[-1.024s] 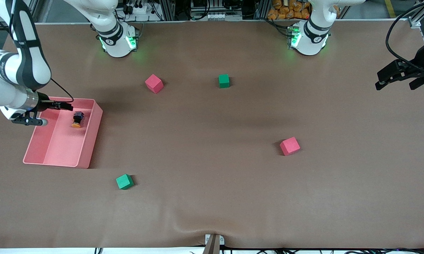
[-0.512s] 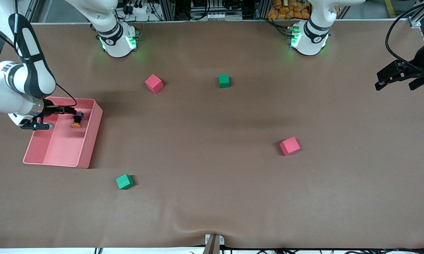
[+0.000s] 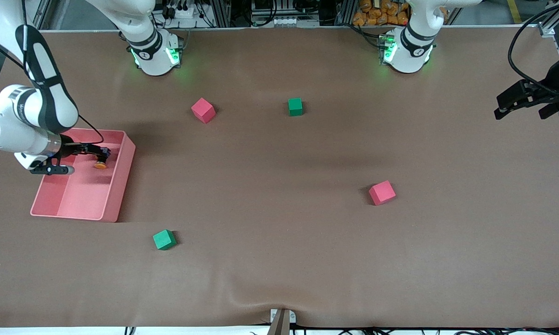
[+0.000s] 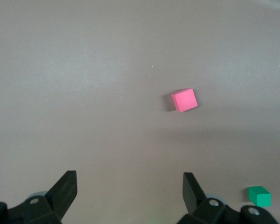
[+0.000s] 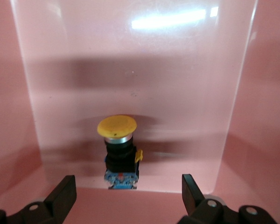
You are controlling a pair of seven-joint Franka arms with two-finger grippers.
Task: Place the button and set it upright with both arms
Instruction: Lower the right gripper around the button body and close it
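Observation:
I need to lower my right gripper to the button's body first and then close on it, because my fingers stop above the button's black body.
The button (image 3: 101, 161) lies on its side in the pink bin (image 3: 116, 197), orange cap toward the front camera, black body away from it. My right gripper (image 3: 104, 151) is open, coming down but still well above the bin's floor, its tips above the button's black body end. In the right wrist view the button (image 5: 120, 148) sits just ahead of the open right gripper (image 5: 128, 187), centred between the fingers (image 5: 64, 189). My left gripper (image 3: 499, 108) is open and empty, held up over the left arm's end of the table; the left wrist view shows the left gripper (image 4: 129, 184) spread over the table, with one cube ahead and another at the lower right.
Two red cubes (image 3: 203, 110) (image 3: 382, 192) and two green cubes (image 3: 295, 106) (image 3: 164, 239) lie scattered on the brown table. The left wrist view shows a red cube (image 4: 185, 100) and a green cube (image 4: 260, 196). The bin's walls (image 5: 254, 140) stand close on both sides of the right gripper.
My right gripper has moved down into the bin and closer to the button, still open. The button and the left arm have not moved.

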